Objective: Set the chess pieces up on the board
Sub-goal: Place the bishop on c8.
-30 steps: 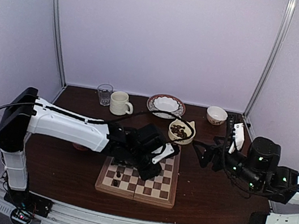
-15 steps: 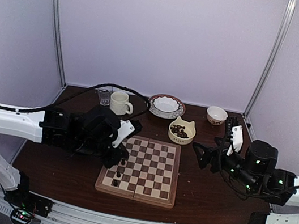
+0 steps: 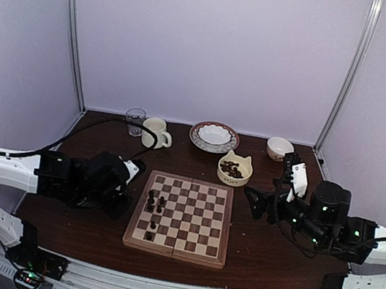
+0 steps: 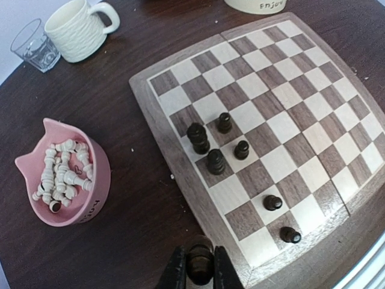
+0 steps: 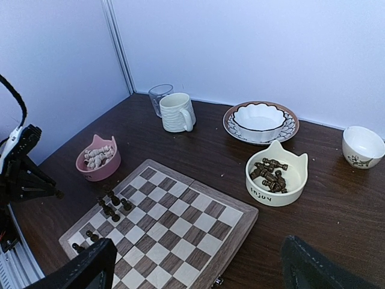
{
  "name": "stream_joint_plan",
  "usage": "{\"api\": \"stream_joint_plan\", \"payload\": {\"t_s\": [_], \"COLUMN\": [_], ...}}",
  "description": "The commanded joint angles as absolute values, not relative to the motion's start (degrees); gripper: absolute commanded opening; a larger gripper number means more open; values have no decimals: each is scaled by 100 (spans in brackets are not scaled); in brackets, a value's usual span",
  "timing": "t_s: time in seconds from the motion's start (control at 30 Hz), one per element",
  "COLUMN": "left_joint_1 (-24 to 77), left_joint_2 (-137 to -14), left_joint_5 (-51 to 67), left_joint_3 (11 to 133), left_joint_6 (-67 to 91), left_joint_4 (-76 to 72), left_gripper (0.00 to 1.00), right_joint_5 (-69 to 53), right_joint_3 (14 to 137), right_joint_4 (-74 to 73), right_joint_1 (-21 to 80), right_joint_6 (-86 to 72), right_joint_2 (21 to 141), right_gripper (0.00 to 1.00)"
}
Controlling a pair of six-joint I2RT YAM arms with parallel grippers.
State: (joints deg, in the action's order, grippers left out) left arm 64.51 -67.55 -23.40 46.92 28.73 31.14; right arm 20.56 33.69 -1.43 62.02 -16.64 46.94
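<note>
The dark chess piece hangs short of the free light square and would drop off the squares if the robot's left gripper opened, so the left gripper still needs to move it about 4 cm to the right and lower it about 7 cm before letting go.
The wooden chessboard lies in the middle of the table and also shows in the left wrist view and the right wrist view. Several dark chess pieces stand on its left side. My left gripper is shut on a dark chess piece, just off the board's left edge near its front corner. My right gripper is open and empty, right of the board. A cream cat-shaped bowl holds more dark pieces.
A pink cat-shaped bowl of cream pieces sits left of the board. At the back stand a glass, a cream mug, a patterned bowl on a plate and a small white bowl.
My left arm has swung back from over the board to its left edge, uncovering the pieces on the left side. My right gripper has shifted slightly left.
</note>
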Motion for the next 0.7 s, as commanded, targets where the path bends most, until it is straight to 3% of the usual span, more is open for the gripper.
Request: {"api": "stream_joint_plan", "payload": {"t_s": [0.0,0.67], "left_joint_1": [6111,5873], "left_joint_2": [-6972,-8151], "left_joint_5": [-2070,-1275], "left_joint_3": [4405,4520], "left_joint_6": [3061,2865], "left_joint_4": [2458,1502], "left_gripper": [13,12], "right_joint_5": [2145,2145], "right_joint_3": [3340,3368], "right_joint_4": [-18,-18], "right_joint_1": [6233,6223], "right_joint_6": [-1626,-1644], "right_joint_2": [4690,4800], "right_gripper": [98,99]}}
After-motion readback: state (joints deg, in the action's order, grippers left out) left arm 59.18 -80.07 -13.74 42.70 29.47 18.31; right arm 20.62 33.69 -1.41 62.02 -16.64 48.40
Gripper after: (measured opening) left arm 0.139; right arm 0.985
